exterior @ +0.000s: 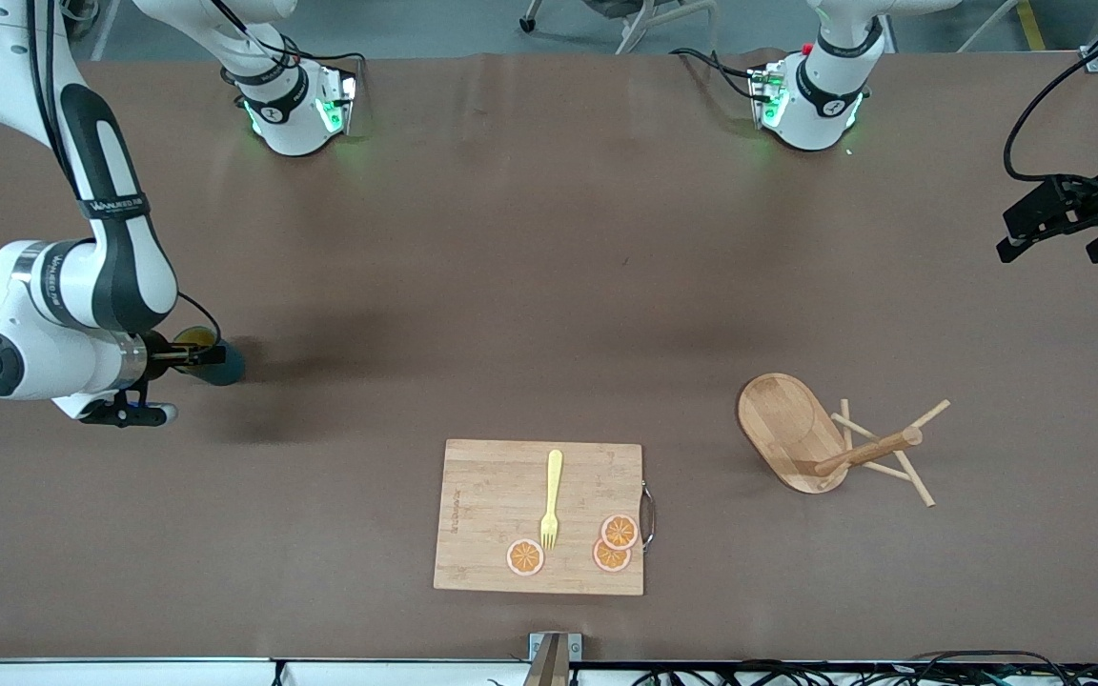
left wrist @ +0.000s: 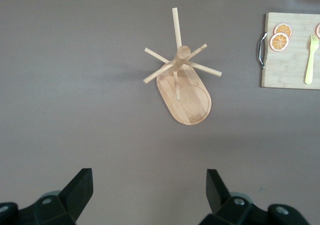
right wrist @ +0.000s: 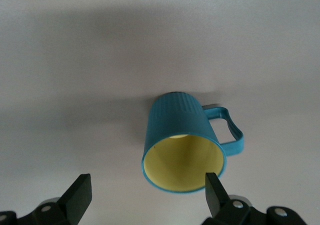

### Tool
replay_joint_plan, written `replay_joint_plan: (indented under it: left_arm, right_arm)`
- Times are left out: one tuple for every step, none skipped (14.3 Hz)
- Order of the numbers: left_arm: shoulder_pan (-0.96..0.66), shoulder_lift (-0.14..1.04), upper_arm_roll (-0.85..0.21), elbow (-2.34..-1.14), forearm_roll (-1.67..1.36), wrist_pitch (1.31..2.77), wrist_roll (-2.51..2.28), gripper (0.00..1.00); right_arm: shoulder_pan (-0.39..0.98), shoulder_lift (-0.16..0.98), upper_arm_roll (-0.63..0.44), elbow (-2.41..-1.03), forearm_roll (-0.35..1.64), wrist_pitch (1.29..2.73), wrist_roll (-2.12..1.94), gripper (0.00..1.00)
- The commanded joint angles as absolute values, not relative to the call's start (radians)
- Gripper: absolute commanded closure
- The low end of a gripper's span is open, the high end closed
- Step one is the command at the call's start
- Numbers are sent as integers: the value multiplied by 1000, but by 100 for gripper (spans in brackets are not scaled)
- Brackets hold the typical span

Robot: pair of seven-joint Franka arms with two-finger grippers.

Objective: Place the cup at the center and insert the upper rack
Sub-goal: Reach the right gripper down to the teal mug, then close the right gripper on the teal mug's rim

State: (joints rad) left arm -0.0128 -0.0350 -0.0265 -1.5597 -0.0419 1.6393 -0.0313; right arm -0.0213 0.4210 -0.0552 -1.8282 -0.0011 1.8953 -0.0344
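Observation:
Next, my right gripper takes hold of the cup (right wrist: pixel 182 145) by its rim (right wrist: pixel 144 164) opposite the handle to set the cup down at the center.
The cup (exterior: pixel 221 363) is teal with a yellow inside and stands on the brown table at the right arm's end. In the right wrist view the cup (right wrist: pixel 182 145) shows its open mouth and side handle. My right gripper (exterior: pixel 191 356) hangs low right over it, open. There, one fingertip (right wrist: pixel 214 186) sits at the cup's rim while the right gripper (right wrist: pixel 148 187) is not around it. The upper rack (exterior: pixel 802 433), a bamboo mug tree with an oval base, stands toward the left arm's end. My left gripper (exterior: pixel 1050 248) waits open, high above the table's end, and sees the rack (left wrist: pixel 184 90) ahead of the left gripper (left wrist: pixel 150 179).
A bamboo cutting board (exterior: pixel 487 514) lies near the front edge, between the cup and the rack. On it are a yellow fork (exterior: pixel 552 498) and three orange slices (exterior: pixel 618 532). Both arm bases (exterior: pixel 296 110) stand along the table's back edge.

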Motion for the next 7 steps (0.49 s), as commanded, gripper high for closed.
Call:
replay_joint_plan:
  left_arm:
    - [-14, -41, -31, -1554, -40, 1646, -28, 0]
    - [-14, -40, -31, -1552, -52, 1646, -28, 0]
    - [-12, -38, -29, -1548, -72, 1646, -26, 0]
    - [-11, -38, -28, -1546, -81, 1646, -26, 0]
    - [-12, -37, -26, -1546, -81, 1646, -25, 0]
    - [-14, -37, -26, -1546, -80, 1646, -25, 0]
    - [-14, -37, -26, -1546, -78, 1646, -23, 0]
  right_arm:
    - [-15, 403, -49, -1904, 6, 1954, -20, 0]
    - [-17, 405, -49, -1905, 6, 1956, -20, 0]
    - [-15, 408, -49, -1905, 6, 1956, -20, 0]
    - [-15, 413, -48, -1907, 6, 1956, -20, 0]
    - [-15, 416, -48, -1910, 6, 1954, -20, 0]
    - [-14, 419, -46, -1914, 6, 1957, -20, 0]
    - [-14, 428, -46, -1914, 6, 1957, -20, 0]
